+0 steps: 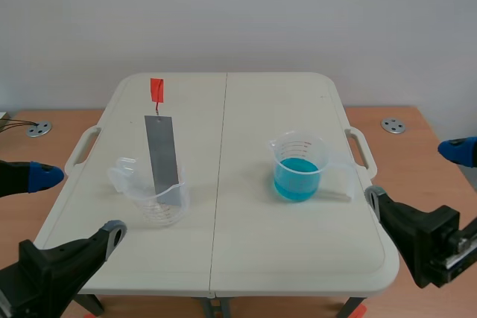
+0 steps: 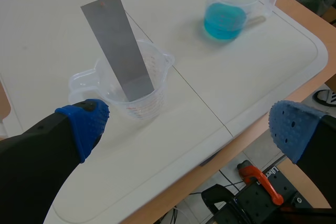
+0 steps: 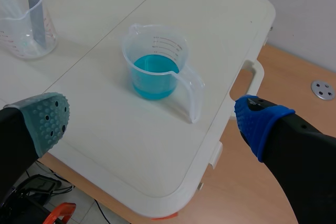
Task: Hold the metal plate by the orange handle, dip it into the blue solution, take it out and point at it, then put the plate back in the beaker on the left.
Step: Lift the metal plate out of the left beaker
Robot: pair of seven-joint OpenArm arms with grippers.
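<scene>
The right gripper grabs the plate by its orange handle [image 1: 156, 88] next, to dip the metal plate into the blue solution [image 1: 296, 182].
A long grey metal plate [image 1: 162, 153] leans upright in a clear empty beaker [image 1: 165, 210] on the left half of the white table. Its orange handle [image 1: 156, 88] sticks up at the top. A second clear beaker [image 1: 299, 165] holding blue solution [image 1: 296, 182] stands right of centre. My left gripper [image 1: 74, 205] hovers open near the table's front left corner, short of the plate's beaker [image 2: 142, 98]. My right gripper [image 1: 416, 175] stands open off the right edge, with the blue beaker [image 3: 157, 66] ahead of it. Neither holds anything.
The white folding table [image 1: 261, 251] has carry handles on both sides and sits on a wooden desk. Two round metal discs [image 1: 39, 129] [image 1: 393, 125] lie on the wood at far left and far right. An orange clamp [image 2: 260, 179] shows below the table's edge.
</scene>
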